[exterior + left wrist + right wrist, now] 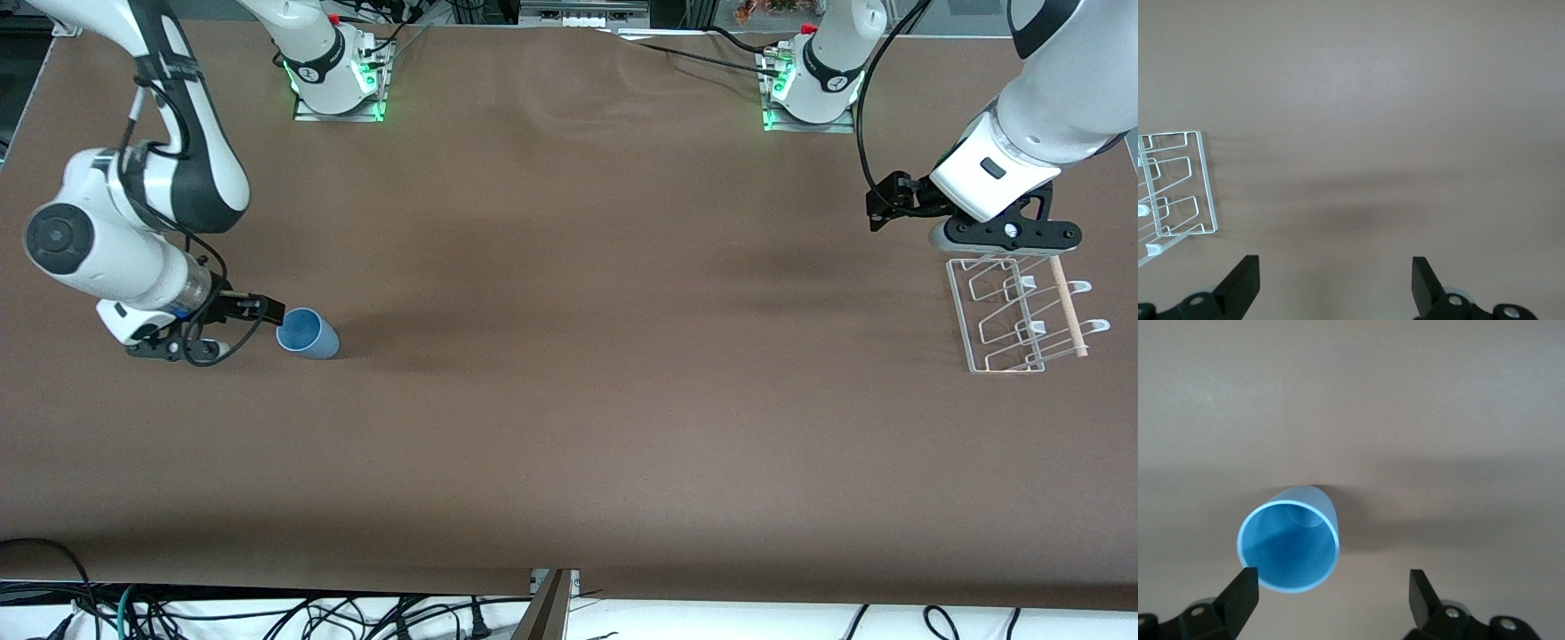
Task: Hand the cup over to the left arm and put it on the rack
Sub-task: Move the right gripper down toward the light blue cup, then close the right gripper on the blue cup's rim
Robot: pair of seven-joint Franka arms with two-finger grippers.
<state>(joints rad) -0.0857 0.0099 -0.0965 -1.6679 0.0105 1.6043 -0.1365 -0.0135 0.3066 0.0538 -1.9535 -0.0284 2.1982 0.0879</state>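
The light-blue cup needs to go to the left arm and the rack, so my right gripper should next grab it by its open rim.
The light-blue cup [308, 334] stands upright on the brown table near the right arm's end, its open mouth facing up. In the right wrist view the cup [1289, 547] lies just ahead of one fingertip [1241, 590], off the middle of the gap. My right gripper [1331, 587] is open, empty and low by the table. The rack [962, 313] stands at the left arm's end. My left gripper [882, 209] is open and empty above the table beside the rack [1208, 190]; it also shows in the left wrist view [1335, 273].
A light wooden dowel [1067, 307] runs along one side of the rack. The two arm bases [338, 71] [813, 84] stand at the table's edge farthest from the front camera. Cables hang below the near edge [267, 613].
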